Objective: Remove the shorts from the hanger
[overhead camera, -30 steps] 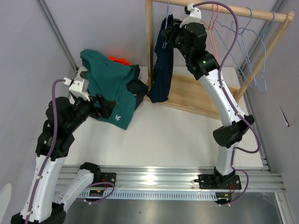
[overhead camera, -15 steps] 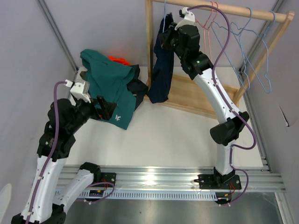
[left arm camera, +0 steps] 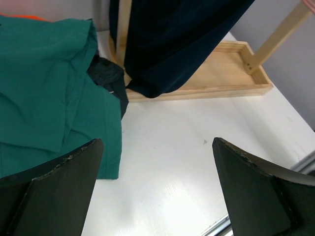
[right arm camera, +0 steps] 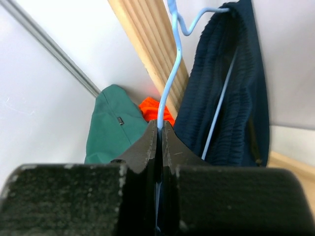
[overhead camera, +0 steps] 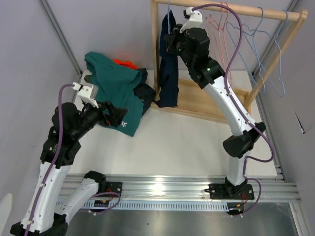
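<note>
My left gripper needs to pull the navy blue shorts off the hanger, so it should reach them and grab their free bottom end [overhead camera: 168, 99] [left arm camera: 153, 85].
The navy blue shorts [overhead camera: 167, 73] hang on a light blue wire hanger [right arm camera: 173, 73] at the left end of the wooden rack; they also show in the left wrist view [left arm camera: 172, 44]. My right gripper [right arm camera: 160, 125] is shut on the hanger's side arm, well down from its hook, high beside the shorts [overhead camera: 171, 43]. The teal green shorts [overhead camera: 115, 83] lie in a pile at the back left, over the bright orange [overhead camera: 124, 63] and black [overhead camera: 145, 91] pairs. My left gripper [left arm camera: 157, 142] is open and empty, above the table by the teal pair's near edge [overhead camera: 118, 114]. No olive pair is in view.
The rack's top rail [overhead camera: 231, 10] carries empty pink [overhead camera: 224, 24] and blue [overhead camera: 268, 49] hangers to the right. Its wooden base tray [overhead camera: 206, 101] sits on the table. Walls close in on both sides. A metal rail [overhead camera: 172, 189] runs along the near edge.
My right gripper has moved left along the rail with the hanger, and the navy shorts swung left with it. The left gripper has shifted slightly right.
</note>
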